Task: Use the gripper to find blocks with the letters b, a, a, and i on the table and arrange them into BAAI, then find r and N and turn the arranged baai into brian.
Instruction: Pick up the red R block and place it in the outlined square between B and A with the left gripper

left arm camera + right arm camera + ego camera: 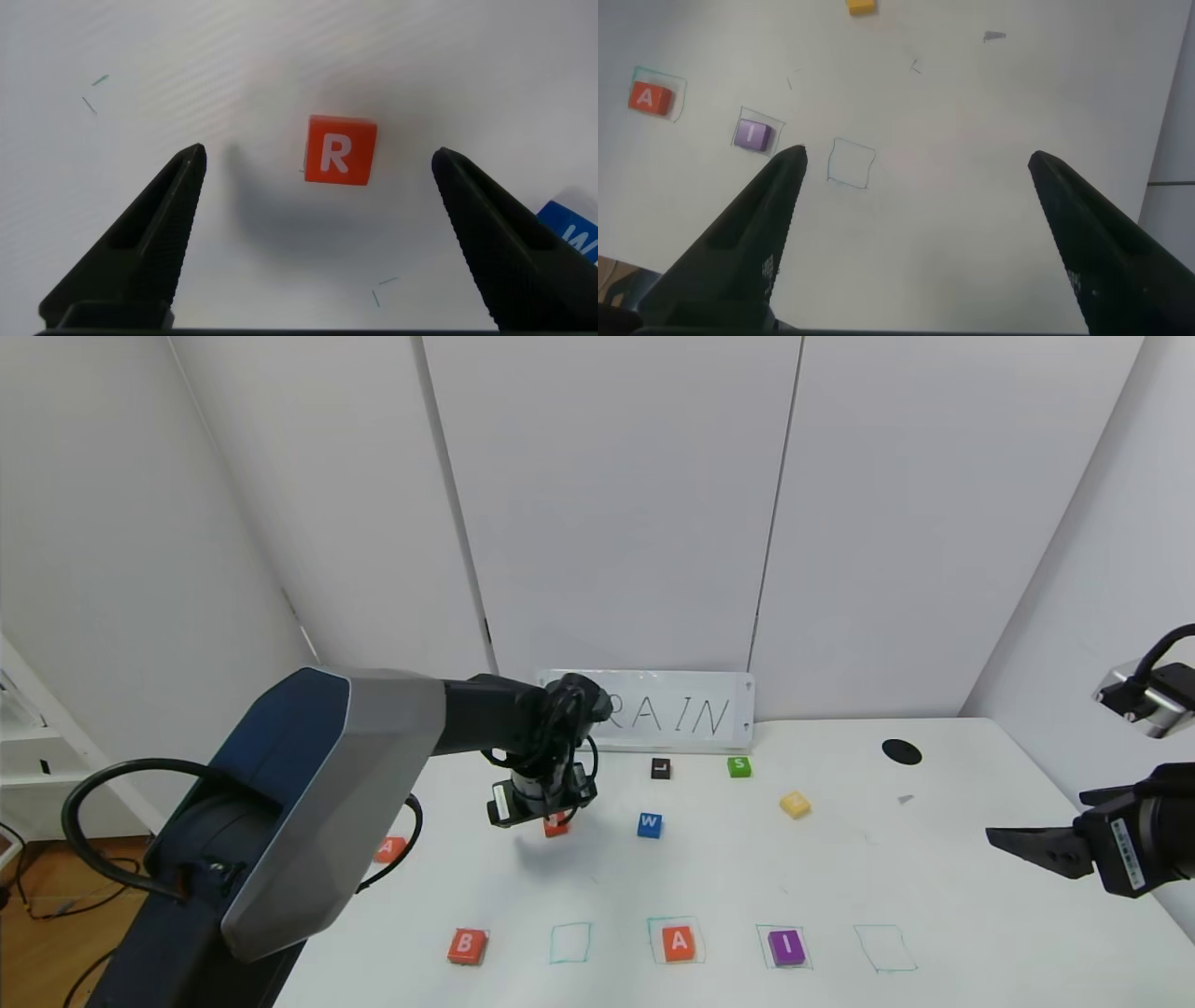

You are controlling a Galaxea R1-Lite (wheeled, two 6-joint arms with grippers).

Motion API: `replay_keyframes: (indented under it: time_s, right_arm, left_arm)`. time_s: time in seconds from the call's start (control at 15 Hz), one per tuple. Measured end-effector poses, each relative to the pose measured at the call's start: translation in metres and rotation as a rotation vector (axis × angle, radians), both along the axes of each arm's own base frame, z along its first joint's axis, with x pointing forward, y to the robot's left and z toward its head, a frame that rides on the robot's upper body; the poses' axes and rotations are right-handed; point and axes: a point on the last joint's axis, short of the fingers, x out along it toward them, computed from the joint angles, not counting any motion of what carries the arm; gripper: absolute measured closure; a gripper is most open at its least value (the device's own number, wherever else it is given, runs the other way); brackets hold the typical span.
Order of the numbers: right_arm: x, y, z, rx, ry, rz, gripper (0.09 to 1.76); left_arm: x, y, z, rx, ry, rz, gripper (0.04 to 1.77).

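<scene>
My left gripper is to take hold of the orange-red R block next by the sides on either side of its letter (556,827), to fill the empty green square beside B (570,942).
On the white table (934,896), the orange B (467,946), an orange A (679,943) and the purple I (786,946) lie in a front row. A gap separates B from A. Another orange block (390,848) lies at the far left, its letter an A. My left gripper (558,812) hovers open over the orange-red R block (340,150), which lies flat between and just beyond the fingertips, untouched. The pale yellow N (794,804) lies mid-right. At the right edge my right gripper (1036,847) hangs open and empty above the table.
A blue W block (650,825) lies just right of the R. A black block (661,768) and a green S block (739,766) sit further back. One empty green square lies between B and A, another right of the I. A lettered sign (672,714) leans on the wall.
</scene>
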Motion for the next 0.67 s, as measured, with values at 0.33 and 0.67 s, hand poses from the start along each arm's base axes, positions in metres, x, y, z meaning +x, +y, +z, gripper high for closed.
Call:
replay_keyframes:
  time_s: [0.33, 0.67]
  right_arm:
    - [-0.0004, 0.0000, -0.0004, -0.001, 0.001, 0.001, 0.14]
    - [-0.0006, 0.0000, -0.0002, -0.002, 0.000, 0.002, 0.14]
  left_arm:
    - [0.0017, -0.0024, -0.0077, 0.000, -0.006, 0.019, 0.09]
    - [0.0016, -0.0035, -0.0091, -0.011, -0.001, 0.013, 0.09]
